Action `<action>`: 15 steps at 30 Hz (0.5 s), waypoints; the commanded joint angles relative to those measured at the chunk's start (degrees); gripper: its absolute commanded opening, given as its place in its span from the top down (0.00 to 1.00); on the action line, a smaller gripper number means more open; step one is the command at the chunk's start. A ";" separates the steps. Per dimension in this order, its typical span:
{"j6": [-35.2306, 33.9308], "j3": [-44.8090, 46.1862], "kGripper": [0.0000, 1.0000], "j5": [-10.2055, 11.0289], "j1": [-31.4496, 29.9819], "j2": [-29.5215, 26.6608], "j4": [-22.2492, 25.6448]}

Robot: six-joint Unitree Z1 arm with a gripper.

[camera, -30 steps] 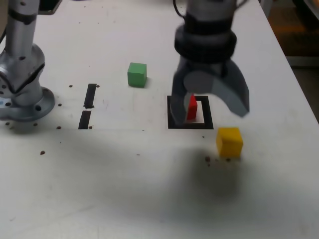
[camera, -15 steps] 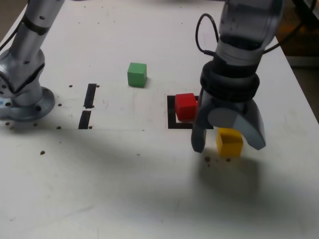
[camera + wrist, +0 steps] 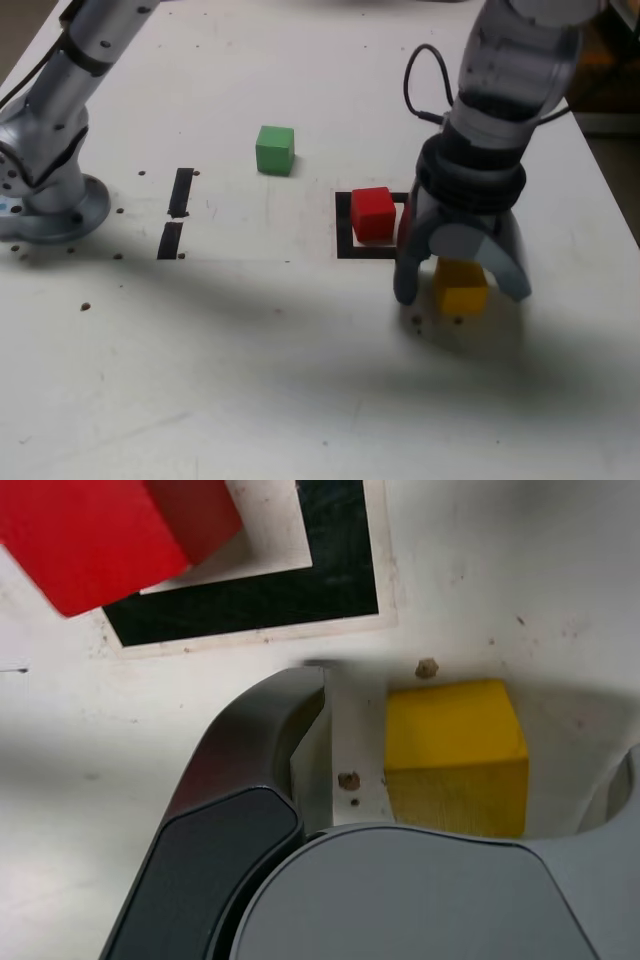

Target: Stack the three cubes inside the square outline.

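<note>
The robot's gripper needs to close now, as its fingers reach down beside the yellow cube (image 3: 460, 289). Closing now would hold the cube.
In the exterior view the red cube (image 3: 373, 213) sits inside the square outline (image 3: 345, 226) of black tape, near its left side. The yellow cube (image 3: 460, 289) rests on the table just in front and right of the outline. My gripper (image 3: 460, 296) is open and lowered over it, one finger on each side, with gaps showing. The wrist view shows the yellow cube (image 3: 455, 748) between the dark finger (image 3: 245, 780) and the other finger at the frame edge, with the red cube (image 3: 95, 530) and outline corner (image 3: 250, 595) beyond. The green cube (image 3: 275, 150) stands alone farther back left.
Two short black tape strips (image 3: 181, 192) (image 3: 171, 240) lie at the exterior view's left, near the arm's metal base (image 3: 50, 205). A black cable (image 3: 420, 85) loops beside the wrist. The table's right edge (image 3: 610, 190) is close to the gripper.
The gripper left its place over the red cube, moved to the exterior view's right and nearer, and came down around the yellow cube, staying open. No cube has shifted.
</note>
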 commanded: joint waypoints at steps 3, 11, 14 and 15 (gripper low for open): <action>-0.07 -0.41 0.09 -0.47 0.06 0.62 0.04; -1.06 -0.42 0.48 -0.02 0.13 0.46 0.19; -1.32 -0.40 0.70 0.65 0.03 0.07 -0.76; -1.35 -0.39 0.77 0.83 -0.04 -0.09 -1.19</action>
